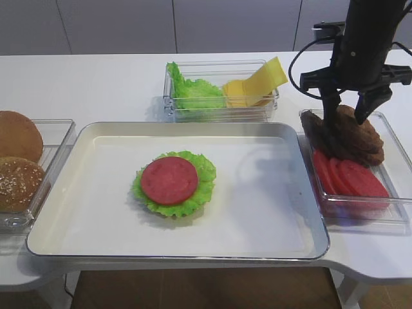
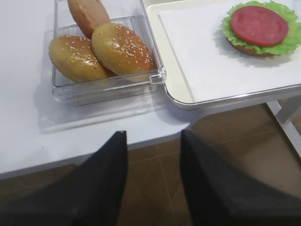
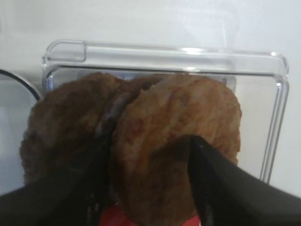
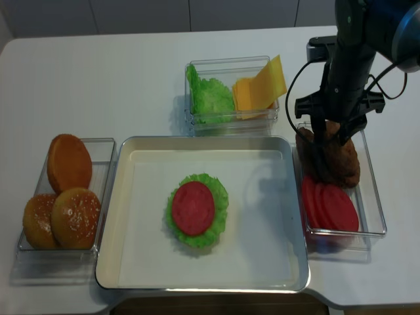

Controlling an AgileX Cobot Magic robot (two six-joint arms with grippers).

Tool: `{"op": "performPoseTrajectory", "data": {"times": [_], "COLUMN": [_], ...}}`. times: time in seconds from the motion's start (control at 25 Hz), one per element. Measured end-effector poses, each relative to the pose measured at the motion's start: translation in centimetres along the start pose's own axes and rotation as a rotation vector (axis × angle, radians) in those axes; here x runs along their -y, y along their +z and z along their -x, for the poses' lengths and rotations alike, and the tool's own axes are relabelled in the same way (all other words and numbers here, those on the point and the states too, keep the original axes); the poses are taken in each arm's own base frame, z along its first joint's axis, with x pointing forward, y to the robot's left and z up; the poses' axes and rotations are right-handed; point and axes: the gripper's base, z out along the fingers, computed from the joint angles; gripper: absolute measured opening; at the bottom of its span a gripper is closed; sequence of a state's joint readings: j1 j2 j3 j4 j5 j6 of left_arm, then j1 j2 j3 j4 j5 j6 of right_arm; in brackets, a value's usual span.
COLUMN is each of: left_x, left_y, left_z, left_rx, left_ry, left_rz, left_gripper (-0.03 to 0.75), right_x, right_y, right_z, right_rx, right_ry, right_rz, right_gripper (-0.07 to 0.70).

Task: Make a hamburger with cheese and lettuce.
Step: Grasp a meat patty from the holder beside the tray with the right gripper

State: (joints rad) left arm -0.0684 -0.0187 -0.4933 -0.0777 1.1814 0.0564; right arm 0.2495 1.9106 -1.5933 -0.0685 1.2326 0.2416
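Note:
My right gripper is going to grab the brown patty by its rim (image 4: 333,131) next. The patty will then go on top of the red slice on the hamburger (image 4: 193,208).
The hamburger (image 1: 170,182) lies mid-tray as a ruffled green leaf topped by a red round slice; the left wrist view shows this hamburger (image 2: 261,28) resting on a tan base. Spare lettuce (image 1: 193,93) and yellow cheese (image 1: 257,84) slices share a clear box at the back. My right gripper (image 1: 346,119) is open, lowered into the right-hand box, its fingers straddling the front brown patty (image 3: 174,141) of the leaning patties (image 1: 351,138). My left gripper (image 2: 153,136) is open and holds nothing, hanging over the floor in front of the table edge.
The metal tray (image 1: 257,212) fills the middle of the table. Red slices (image 1: 351,177) lie in the front of the patty box (image 1: 400,148). A clear box at the left holds sesame buns (image 2: 101,47). The table's front edge (image 2: 70,155) is close to the left gripper.

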Motion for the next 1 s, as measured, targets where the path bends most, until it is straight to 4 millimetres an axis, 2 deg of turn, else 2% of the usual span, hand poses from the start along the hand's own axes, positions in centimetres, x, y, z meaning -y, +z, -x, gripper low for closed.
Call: {"op": "performPoseTrajectory", "data": {"times": [0.16,0.52,1.0], "left_x": [0.0,0.0,0.0], "left_y": [0.0,0.0,0.0], "left_z": [0.0,0.0,0.0], "left_rx": [0.0,0.0,0.0], "left_ry": [0.0,0.0,0.0], "left_rz": [0.0,0.0,0.0], "left_gripper": [0.283,0.283,0.283], "right_x": [0.0,0.0,-0.23], "right_y": [0.0,0.0,-0.09], "right_z": [0.0,0.0,-0.06], "right_rx": [0.0,0.0,-0.004], "right_ry": [0.0,0.0,0.01], "right_rz": [0.0,0.0,0.026], "right_gripper": [0.398,0.262,0.253]}}
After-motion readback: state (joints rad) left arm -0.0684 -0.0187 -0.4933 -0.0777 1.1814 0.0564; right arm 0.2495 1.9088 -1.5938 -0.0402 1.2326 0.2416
